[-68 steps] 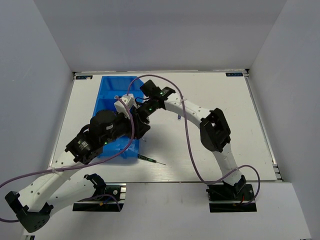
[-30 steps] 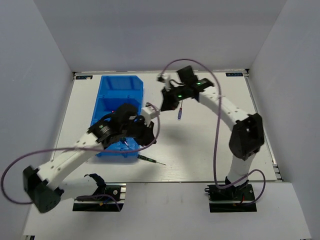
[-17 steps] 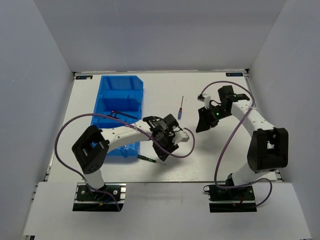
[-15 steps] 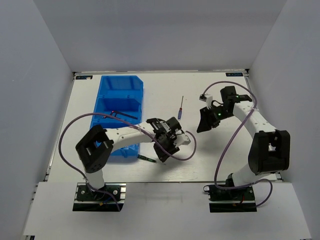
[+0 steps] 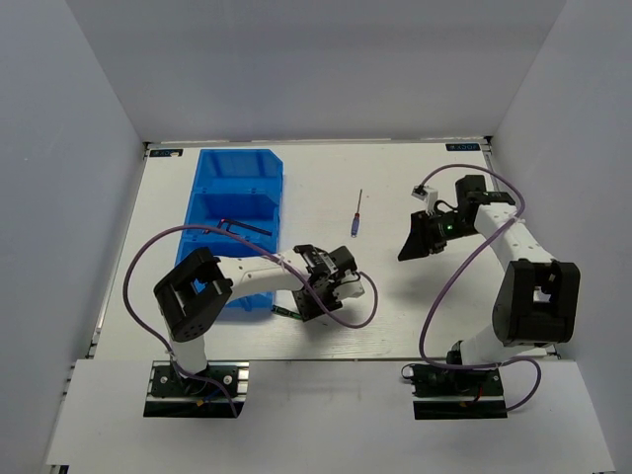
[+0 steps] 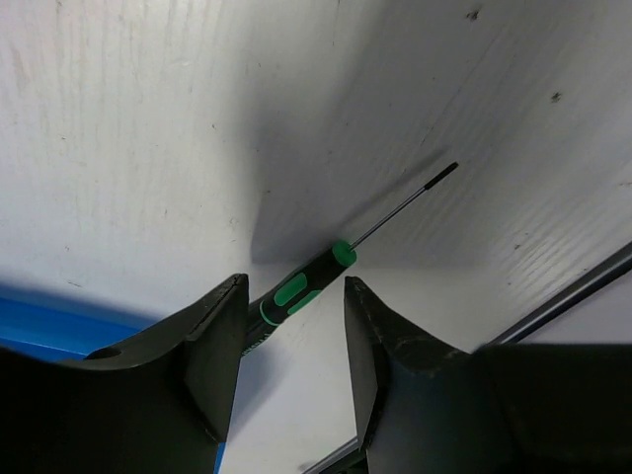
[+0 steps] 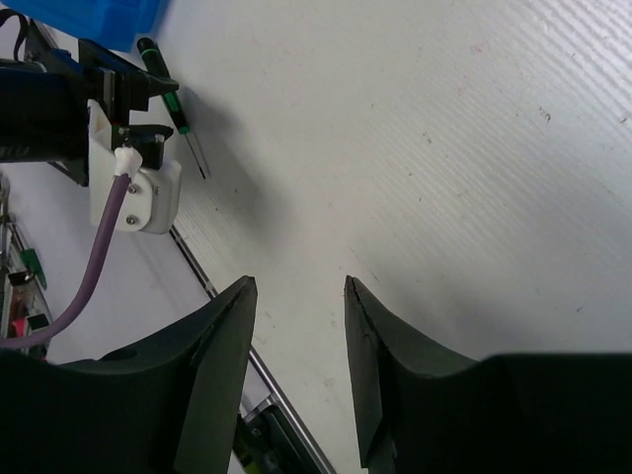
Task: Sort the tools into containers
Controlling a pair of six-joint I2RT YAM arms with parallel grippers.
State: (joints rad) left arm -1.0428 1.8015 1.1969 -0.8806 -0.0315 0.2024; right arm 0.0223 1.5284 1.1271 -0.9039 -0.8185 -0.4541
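Note:
I need to reach the green-handled screwdriver with my left gripper and pick it up by its green-banded handle (image 5: 285,312) (image 6: 293,291), so its thin stem stays free to go into a bin.
The blue bins (image 5: 237,166) stand in a row at the left. A dark hex key (image 5: 247,227) lies in the middle bin. A dark screwdriver with green bands (image 6: 296,291) lies on the table just off the near bin; it also shows in the top view (image 5: 284,312). My left gripper (image 6: 294,284) is open, low over it, its handle between the fingertips; it also shows in the top view (image 5: 308,299). A blue-handled screwdriver (image 5: 355,212) lies mid-table. My right gripper (image 7: 298,286) is open and empty above bare table, to the right in the top view (image 5: 411,247).
The right wrist view shows the left gripper (image 7: 118,94), its purple cable (image 7: 94,267), the green-banded screwdriver (image 7: 173,99) and a bin corner (image 7: 89,15). The table's metal front rail (image 7: 212,296) runs close by. White walls enclose the table.
My left gripper left the bins and came down over the green-banded screwdriver near the front edge. My right gripper drew back to the right.

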